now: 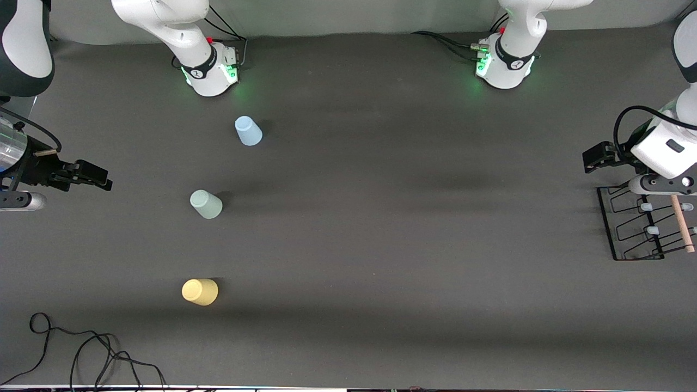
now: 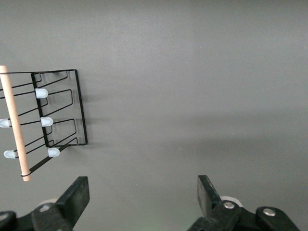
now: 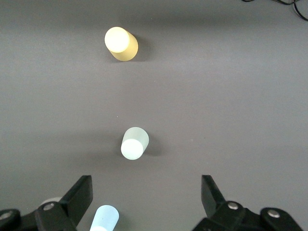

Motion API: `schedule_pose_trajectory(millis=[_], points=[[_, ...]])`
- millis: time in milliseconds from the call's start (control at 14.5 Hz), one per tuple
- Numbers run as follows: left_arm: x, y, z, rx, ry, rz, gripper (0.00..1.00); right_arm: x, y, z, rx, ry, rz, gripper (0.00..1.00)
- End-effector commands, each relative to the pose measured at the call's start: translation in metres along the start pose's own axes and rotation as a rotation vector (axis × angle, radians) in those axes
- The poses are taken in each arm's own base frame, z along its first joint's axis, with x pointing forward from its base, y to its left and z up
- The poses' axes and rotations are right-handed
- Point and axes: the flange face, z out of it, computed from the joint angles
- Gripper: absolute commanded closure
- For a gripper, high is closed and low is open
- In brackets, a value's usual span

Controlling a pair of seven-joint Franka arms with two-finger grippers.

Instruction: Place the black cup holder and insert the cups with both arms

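Observation:
I will place the black cup holder (image 1: 606, 223) for the cups, so my left gripper will grab it by its wooden handle (image 1: 683, 223) next.
The black cup holder (image 1: 606, 223) lies on the table at the left arm's end, its wooden handle (image 1: 683, 223) across the pegs. It also shows in the left wrist view (image 2: 82, 108). My left gripper (image 1: 594, 158) hovers beside the holder, open and empty (image 2: 143, 195). Three cups stand upside down toward the right arm's end: the blue cup (image 1: 248, 131), the mint cup (image 1: 206, 204) and, nearest the front camera, the yellow cup (image 1: 200, 292). My right gripper (image 1: 97, 178) is open and empty (image 3: 146, 192), up at that end of the table. Its wrist view shows the yellow (image 3: 121, 43), mint (image 3: 134, 143) and blue (image 3: 105, 219) cups.
A loose black cable (image 1: 81, 348) lies at the table's front edge near the right arm's end. The two arm bases (image 1: 212, 71) (image 1: 506, 62) stand along the table's back edge.

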Motion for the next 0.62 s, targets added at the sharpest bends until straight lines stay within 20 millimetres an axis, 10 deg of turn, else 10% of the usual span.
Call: schedule_pose_trajectory(millis=[0, 553], points=[[-0.001, -0.017, -0.008, 0.002, 0.010, -0.018, 0.00, 0.002, -0.003, -0.003, -0.010, 0.014, -0.016, 0.00], [0.009, -0.137, 0.012, -0.010, 0.026, 0.031, 0.02, 0.003, -0.002, -0.006, -0.010, 0.020, -0.014, 0.00]])
